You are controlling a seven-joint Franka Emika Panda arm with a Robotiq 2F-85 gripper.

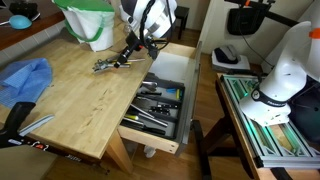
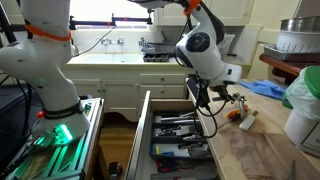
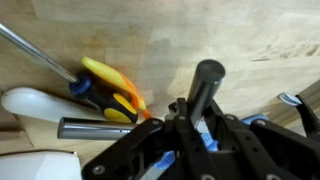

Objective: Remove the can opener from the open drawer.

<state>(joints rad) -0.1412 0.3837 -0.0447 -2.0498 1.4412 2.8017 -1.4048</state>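
I should keep holding the can opener with my gripper and move it about 7 cm outward and about 3 cm down first, then let go of it on the wood. It hangs above, close beside the screwdriver [image 3: 112, 92], and would fall among the tools if I let go now.
My gripper [image 1: 132, 47] hangs over the wooden counter, just beside the open drawer [image 1: 150, 133]. In the wrist view the gripper [image 3: 200, 128] is shut on the dark grey round handle of the can opener [image 3: 207, 85], which sticks out over the wood. In an exterior view the can opener [image 1: 122, 57] slants down to the counter by a small pile of tools. A yellow-and-black screwdriver [image 3: 112, 92] lies on the counter beside it. The drawer [image 2: 150, 130] holds a black tray of dark utensils [image 1: 158, 100].
A green-and-white bin [image 1: 92, 22] stands at the back of the counter. A blue cloth [image 1: 26, 80] and scissors [image 1: 33, 124] lie at its far side. A white bucket [image 2: 302, 115] shows near the counter edge. A white machine [image 1: 285, 60] stands beyond the drawer.
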